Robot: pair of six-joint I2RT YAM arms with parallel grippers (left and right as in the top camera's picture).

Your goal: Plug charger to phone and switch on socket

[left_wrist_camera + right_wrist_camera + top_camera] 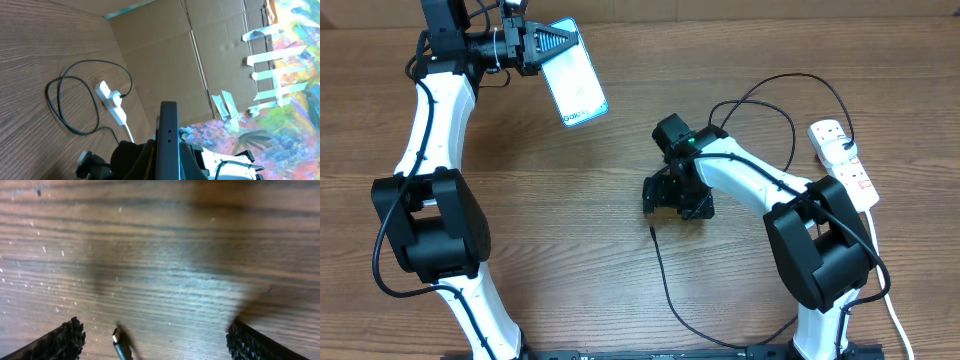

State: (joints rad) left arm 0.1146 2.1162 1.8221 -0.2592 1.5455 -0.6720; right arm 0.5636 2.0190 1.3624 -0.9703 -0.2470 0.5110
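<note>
I need to move my right gripper about 4 cm back toward my base and about 2 cm to the left first and then close on the plug, because the plug is at the bottom left in the wrist view and its tip is barely between my fingers.
My left gripper [542, 46] is shut on the phone [574, 84] and holds it off the table at the far left, its light blue screen facing up. The left wrist view shows the phone [168, 131] edge-on between the jaws. The charger's thin black cable [667, 290] trails across the table to the white socket [844, 163] at the right. My right gripper [677, 197] hangs open, low over the table centre. In the right wrist view the charger's small plug [117, 339] lies on the wood between the fingers [65, 341], nearer the left one and untouched.
The socket's thick white cord [890, 300] runs toward the front right edge. Loops of the black cable [775, 100] lie behind the right arm. In the left wrist view the socket [112, 102], a cardboard wall [165, 55] and a colourful painted sheet [295, 75] appear.
</note>
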